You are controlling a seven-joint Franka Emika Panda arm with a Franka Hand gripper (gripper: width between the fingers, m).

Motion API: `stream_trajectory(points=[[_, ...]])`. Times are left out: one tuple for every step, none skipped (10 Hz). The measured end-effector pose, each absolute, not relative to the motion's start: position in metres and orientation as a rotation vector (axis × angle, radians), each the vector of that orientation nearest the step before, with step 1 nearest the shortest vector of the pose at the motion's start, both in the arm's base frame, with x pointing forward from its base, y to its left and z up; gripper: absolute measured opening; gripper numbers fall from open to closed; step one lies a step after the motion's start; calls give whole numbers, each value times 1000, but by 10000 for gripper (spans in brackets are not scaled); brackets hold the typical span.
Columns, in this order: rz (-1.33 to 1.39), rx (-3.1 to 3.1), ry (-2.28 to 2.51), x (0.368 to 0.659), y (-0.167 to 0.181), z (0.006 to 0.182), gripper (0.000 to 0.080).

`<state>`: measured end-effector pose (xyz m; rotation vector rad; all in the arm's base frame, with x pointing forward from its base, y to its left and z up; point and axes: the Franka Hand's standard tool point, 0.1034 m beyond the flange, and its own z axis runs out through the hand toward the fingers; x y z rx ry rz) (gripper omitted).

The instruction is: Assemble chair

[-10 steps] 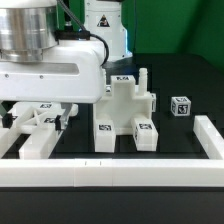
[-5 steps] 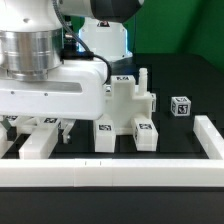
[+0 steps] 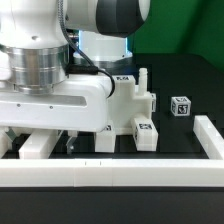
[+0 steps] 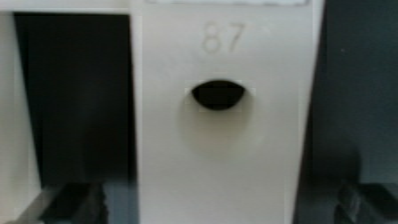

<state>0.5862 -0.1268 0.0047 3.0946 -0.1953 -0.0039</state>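
Observation:
The flat white part has my gripper's fingers close beside both of its sides in the wrist view, so my gripper should close on it now.
In the wrist view a flat white chair part [image 4: 222, 60] with a round dark hole [image 4: 217, 94] and an embossed number lies straight below my gripper [image 4: 210, 208]. One dark finger [image 4: 71, 203] stands on each side of it, so the jaws are open and straddle the part. In the exterior view my large white hand [image 3: 55, 98] hangs low over the white parts at the left [image 3: 38, 147], and a fingertip shows below it. A chunky white chair piece with tags [image 3: 132, 104] stands in the middle.
A small tagged cube [image 3: 180, 106] sits toward the exterior view's right. A white rail [image 3: 120, 171] runs along the front and turns up the right side [image 3: 208, 137]. The robot's base [image 3: 100, 45] stands behind.
The hand has come down and toward the front, and now covers more of the left parts. The parts on the table have not moved.

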Motion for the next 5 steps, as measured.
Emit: stream_trajectory(points=[[-8, 3095, -196, 585, -127, 4, 648], [-10, 3095, -196, 584, -127, 3, 563], [-11, 3095, -196, 584, -127, 3, 428], [-11, 3095, -196, 584, -127, 3, 428], [-9, 3095, -196, 584, -127, 4, 285]])
